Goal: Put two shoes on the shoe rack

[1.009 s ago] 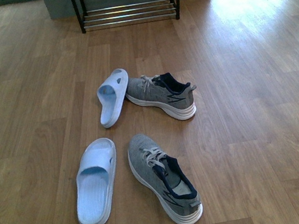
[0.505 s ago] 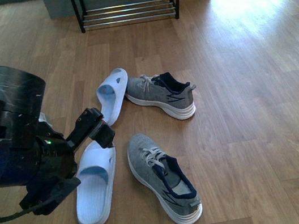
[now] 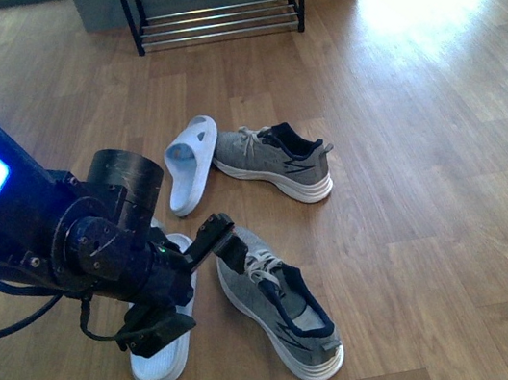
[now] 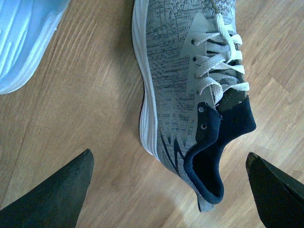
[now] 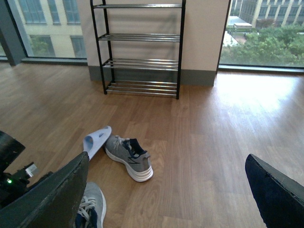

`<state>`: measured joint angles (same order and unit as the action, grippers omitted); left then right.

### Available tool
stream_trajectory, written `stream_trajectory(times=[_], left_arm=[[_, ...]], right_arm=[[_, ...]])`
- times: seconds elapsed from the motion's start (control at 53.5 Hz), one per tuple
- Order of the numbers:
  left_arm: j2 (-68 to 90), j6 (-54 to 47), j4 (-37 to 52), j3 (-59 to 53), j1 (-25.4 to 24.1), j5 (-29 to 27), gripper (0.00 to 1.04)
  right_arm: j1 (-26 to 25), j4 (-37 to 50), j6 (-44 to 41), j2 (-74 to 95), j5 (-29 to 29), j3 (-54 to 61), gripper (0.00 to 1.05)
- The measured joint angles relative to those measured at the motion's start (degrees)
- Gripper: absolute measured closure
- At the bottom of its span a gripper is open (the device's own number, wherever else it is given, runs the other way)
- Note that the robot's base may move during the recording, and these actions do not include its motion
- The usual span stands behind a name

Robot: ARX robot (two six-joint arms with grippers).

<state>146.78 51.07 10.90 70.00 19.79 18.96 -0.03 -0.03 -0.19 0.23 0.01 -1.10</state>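
Observation:
The near grey sneaker needs to go on the shoe rack (image 3: 218,20). My left gripper should next grab the side of the sneaker's opening, near the laces, to place it there.
Two grey sneakers lie on the wood floor: the near one (image 3: 279,308) and the far one (image 3: 274,162). The black shoe rack (image 3: 218,20) stands against the far wall, with no shoes on the bars that show. My left gripper (image 3: 206,281) is open, low over the near sneaker's left side. In the left wrist view the gripper (image 4: 168,190) has its fingers (image 4: 61,194) spread wide, with the sneaker's (image 4: 190,85) heel collar between them. My right gripper (image 5: 164,194) is open and empty, high above the floor. Its view shows the rack (image 5: 140,47), the far sneaker (image 5: 128,154) and the near sneaker's toe (image 5: 90,204).
A light blue slipper (image 3: 193,161) lies touching the far sneaker's toe. A second slipper (image 3: 164,351) lies left of the near sneaker, partly under my left arm (image 3: 58,242). Bare wood floor (image 3: 426,171) stretches to the right and back toward the rack.
My left arm has come into the front view from the left and swung right and down, from over the near slipper to beside the near sneaker. The shoes have not moved.

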Motion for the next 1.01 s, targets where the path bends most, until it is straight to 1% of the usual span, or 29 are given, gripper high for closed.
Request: stream_trajectory(times=[0.336,0.523,0.654,0.673,0.747,0.841,0.934,0.972,1.009], left_arm=[[10.08,-0.76,-3.50,13.07,3.52,3.82,0.09],[15.85,-0.87,-7.63,20.70,5.33,3.80,0.09],[19.54,-0.31,-6.84,24.09,5.33,3.78,0.10],[19.98,-0.11,-6.60,24.46,5.22,3.52,0.11],[21.44,0.61,-7.50,25.99,4.81,2.19,0.25],[22.01,0.22,-8.13,26.36,4.39,0.22,0.46],[21.97,-0.72,-8.72,26.36,4.42,-1.70,0.58],[21.88,-1.18,-8.66,26.21,4.42,-2.54,0.66],[21.88,-1.31,-8.72,26.16,4.39,-2.99,0.69]], right_arm=[[0.00,0.02,-0.02,0.00,0.00,0.00,0.09],[0.00,0.00,0.00,0.00,0.00,0.00,0.09],[0.00,0.02,-0.02,0.00,0.00,0.00,0.09],[0.00,0.00,0.00,0.00,0.00,0.00,0.09],[0.00,0.02,0.00,0.00,0.00,0.00,0.09],[0.00,0.00,-0.02,0.00,0.00,0.00,0.09],[0.00,0.00,0.00,0.00,0.00,0.00,0.09],[0.00,0.00,0.00,0.00,0.00,0.00,0.09],[0.00,0.02,0.00,0.00,0.02,0.00,0.09]])
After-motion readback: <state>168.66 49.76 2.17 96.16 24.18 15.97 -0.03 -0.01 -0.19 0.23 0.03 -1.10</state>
